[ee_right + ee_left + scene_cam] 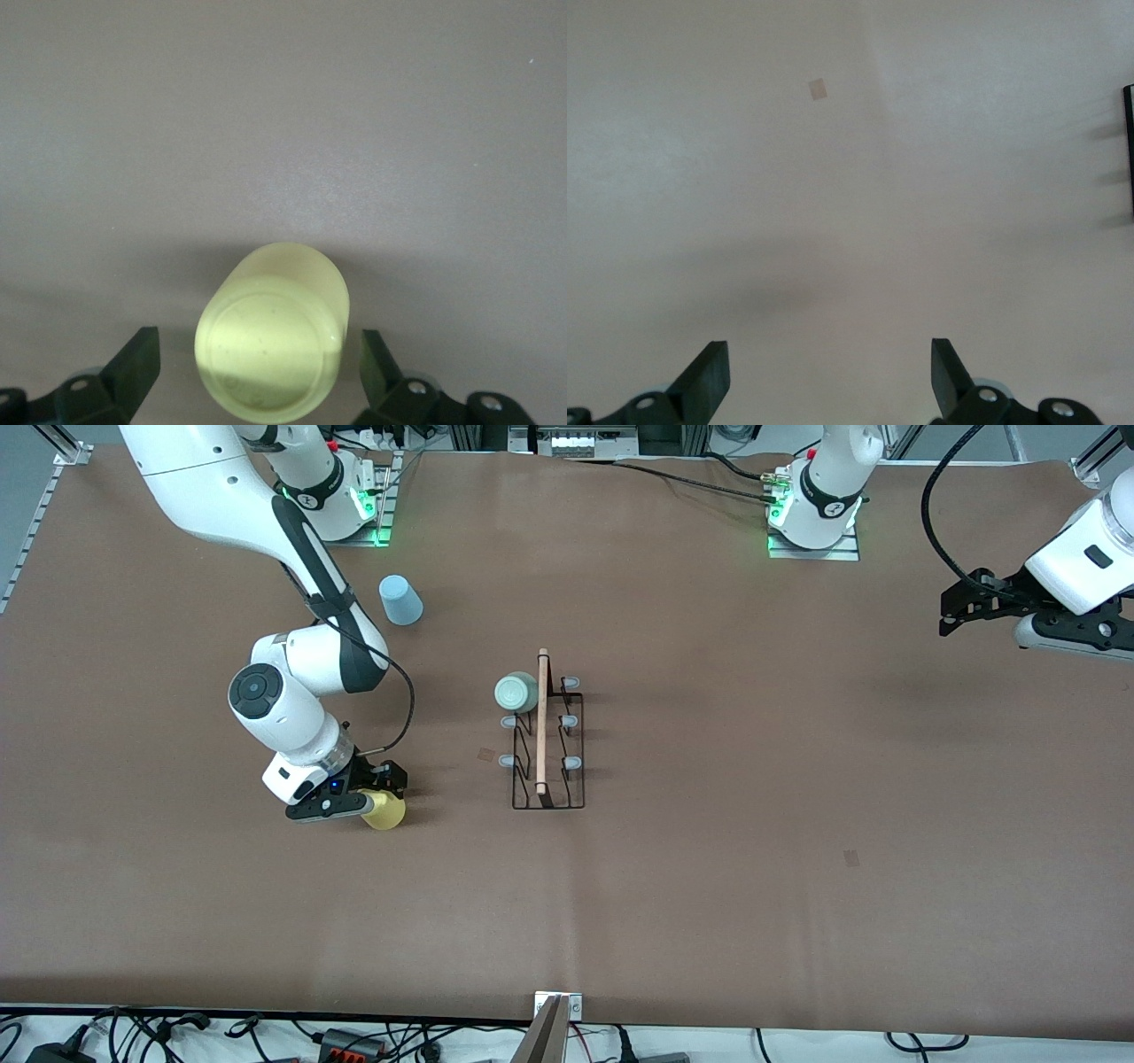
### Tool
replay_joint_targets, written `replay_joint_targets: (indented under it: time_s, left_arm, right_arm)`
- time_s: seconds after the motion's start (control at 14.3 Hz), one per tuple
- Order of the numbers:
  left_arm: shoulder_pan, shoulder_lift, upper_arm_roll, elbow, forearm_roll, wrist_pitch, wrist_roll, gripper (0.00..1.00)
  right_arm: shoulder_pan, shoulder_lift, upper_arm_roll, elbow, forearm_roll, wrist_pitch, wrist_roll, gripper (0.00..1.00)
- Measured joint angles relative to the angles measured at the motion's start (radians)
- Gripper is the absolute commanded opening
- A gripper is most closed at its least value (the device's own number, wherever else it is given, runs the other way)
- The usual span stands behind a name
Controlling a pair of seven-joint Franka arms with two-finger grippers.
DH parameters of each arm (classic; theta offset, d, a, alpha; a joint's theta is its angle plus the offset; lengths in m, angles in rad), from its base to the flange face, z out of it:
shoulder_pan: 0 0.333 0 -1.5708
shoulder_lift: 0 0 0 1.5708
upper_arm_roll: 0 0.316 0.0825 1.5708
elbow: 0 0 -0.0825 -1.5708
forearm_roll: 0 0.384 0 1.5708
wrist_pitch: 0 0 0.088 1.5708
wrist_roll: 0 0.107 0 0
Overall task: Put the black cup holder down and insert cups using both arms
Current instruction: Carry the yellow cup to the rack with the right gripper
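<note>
The robot's right gripper should close now: its fingers are beside the yellow cup (275, 323) in the right wrist view, around its upturned base (264, 356). Closing now would hold the cup.
The black cup holder (547, 731) stands mid-table with its wooden rod handle on top; a sliver of its edge (1129, 146) shows in the left wrist view. A mint green cup (516, 693) sits on a peg at the holder's farther end, on the right arm's side. The yellow cup (385, 812) (270, 341) rests on the table toward the right arm's end. My right gripper (376, 802) (257, 350) is open, one finger on each side of it with gaps showing. A light blue cup (401, 600) stands upside down near the right arm's base. My left gripper (961, 607) (830, 359) waits open and empty over the left arm's end of the table.
Small tape marks lie on the brown table (709, 868): one (486, 754) beside the holder, another (851, 857) nearer the front camera. Cables and a metal bracket (556, 1014) line the table's near edge.
</note>
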Motion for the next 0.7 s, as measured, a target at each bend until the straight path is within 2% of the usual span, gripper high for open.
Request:
replay_joint_targets:
  time_s: [0.07,0.14,0.21,0.35,0.49,0.7]
  left_arm:
    - [0.000,0.000,0.000,0.000,0.000,0.000,0.000,1.00]
    - [0.000,0.000,0.000,0.000,0.000,0.000,0.000,1.00]
    - [0.000,0.000,0.000,0.000,0.000,-0.001,0.000,1.00]
    - [0.000,0.000,0.000,0.000,0.000,-0.001,0.000,1.00]
    - [0.000,0.000,0.001,0.000,0.000,-0.002,0.000,1.00]
    - [0.001,0.000,0.001,0.000,0.000,-0.003,0.000,1.00]
  right_arm:
    - [0.000,0.002,-0.003,0.002,0.000,0.000,0.000,0.95]
    - [0.000,0.002,-0.007,0.002,0.000,0.000,-0.003,0.72]
    - [0.000,0.003,-0.010,0.002,0.000,0.000,-0.005,0.55]
    - [0.000,0.003,-0.013,0.002,0.000,0.000,-0.010,0.28]
    - [0.000,0.003,-0.013,0.011,-0.002,0.002,-0.012,0.18]
    - [0.000,0.002,-0.014,0.033,-0.003,0.002,-0.013,0.15]
